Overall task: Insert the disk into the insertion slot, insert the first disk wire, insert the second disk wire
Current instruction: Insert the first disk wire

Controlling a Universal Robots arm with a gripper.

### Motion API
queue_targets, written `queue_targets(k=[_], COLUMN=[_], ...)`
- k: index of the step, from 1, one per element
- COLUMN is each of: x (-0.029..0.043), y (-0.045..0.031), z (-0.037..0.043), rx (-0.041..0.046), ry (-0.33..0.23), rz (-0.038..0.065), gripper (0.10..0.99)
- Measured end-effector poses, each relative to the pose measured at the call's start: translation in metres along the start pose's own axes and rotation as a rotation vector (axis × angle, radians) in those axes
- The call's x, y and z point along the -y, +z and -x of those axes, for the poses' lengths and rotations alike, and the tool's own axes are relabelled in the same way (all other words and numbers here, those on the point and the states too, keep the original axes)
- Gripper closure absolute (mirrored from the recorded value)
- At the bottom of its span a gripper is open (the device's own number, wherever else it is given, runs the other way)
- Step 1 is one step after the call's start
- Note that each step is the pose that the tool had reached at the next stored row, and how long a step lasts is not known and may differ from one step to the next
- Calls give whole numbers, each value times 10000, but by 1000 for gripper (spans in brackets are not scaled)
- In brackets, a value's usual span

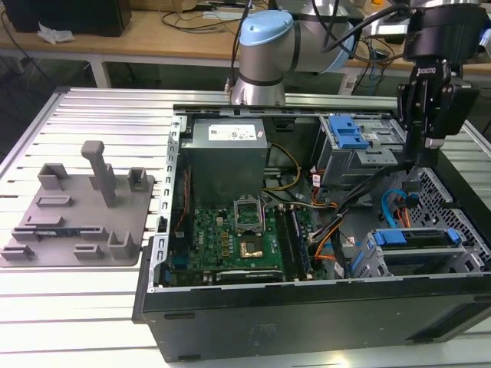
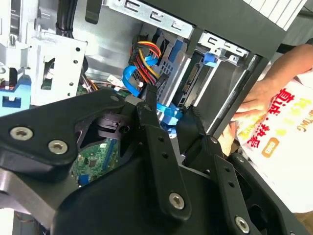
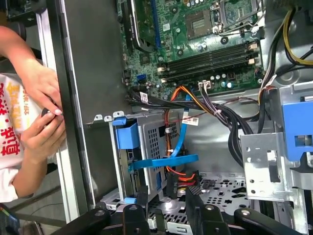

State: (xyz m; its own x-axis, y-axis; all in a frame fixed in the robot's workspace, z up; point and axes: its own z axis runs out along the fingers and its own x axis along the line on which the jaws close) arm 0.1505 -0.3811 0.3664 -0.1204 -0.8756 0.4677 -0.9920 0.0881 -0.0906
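Observation:
My fingers are above the black plug (image 1: 410, 186) and should lower before closing.
The disk (image 1: 414, 238) lies inside the insertion slot (image 1: 430, 266), a grey perforated cage at the exterior view's lower right, with the blue carrier ends showing at both sides. In the first wrist view the carrier's blue tab (image 3: 126, 135) sticks out of the cage (image 3: 152, 139). A blue flat wire (image 3: 164, 161) loops across the cage's open end. A black plug on orange and red wires (image 3: 172, 187) stands between my fingers without touching either. My gripper (image 3: 167, 198) hangs just above the cage, open. In the second wrist view the blue wire (image 2: 170, 115) passes between the fingertips (image 2: 148, 105).
The open computer case holds a green motherboard (image 1: 230, 238), a grey power supply (image 1: 226, 149) and a larger bay with a blue latch (image 1: 349, 136). A grey fixture plate (image 1: 77, 215) lies at the exterior view's left. A person's hands (image 3: 41, 112) rest at the case's edge.

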Motion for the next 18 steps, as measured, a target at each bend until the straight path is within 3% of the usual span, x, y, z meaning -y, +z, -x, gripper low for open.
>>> queue_targets(k=[3, 10, 12, 15, 18], x=[-10, -14, -7, -8, -11], y=[88, 210, 223, 232, 239], z=[21, 80, 87, 99, 117], rx=[-18, -70, -192, -461, -503], ry=[130, 227, 223, 232, 243], rz=[49, 96, 80, 14, -16], gripper=[651, 651, 651, 651, 651])
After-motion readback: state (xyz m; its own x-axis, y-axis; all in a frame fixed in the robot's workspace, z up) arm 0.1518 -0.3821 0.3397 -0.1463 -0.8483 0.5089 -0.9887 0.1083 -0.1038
